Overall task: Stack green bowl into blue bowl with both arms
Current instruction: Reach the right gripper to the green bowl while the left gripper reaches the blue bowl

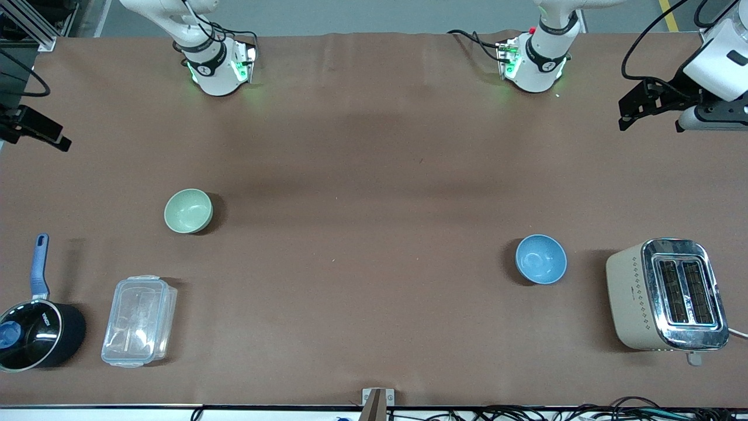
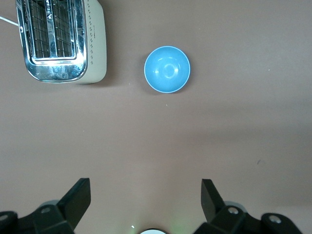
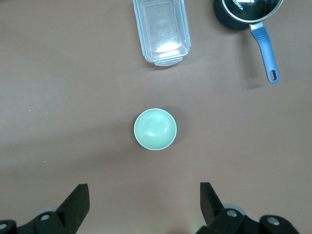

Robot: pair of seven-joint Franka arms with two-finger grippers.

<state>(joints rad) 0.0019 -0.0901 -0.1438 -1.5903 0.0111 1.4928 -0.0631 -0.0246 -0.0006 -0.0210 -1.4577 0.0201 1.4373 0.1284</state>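
My right gripper needs to grab the green bowl next, by its rim, to put the green bowl inside the blue bowl.
The green bowl stands upright and empty on the brown table toward the right arm's end; it also shows in the right wrist view. The blue bowl stands upright and empty toward the left arm's end, beside the toaster; it also shows in the left wrist view. My left gripper is open and empty, high over bare table at the left arm's end. My right gripper is open and empty, high over bare table at the right arm's end. Neither gripper touches a bowl.
A cream and chrome toaster stands beside the blue bowl at the left arm's end. A clear lidded plastic container and a black saucepan with blue handle lie nearer the front camera than the green bowl.
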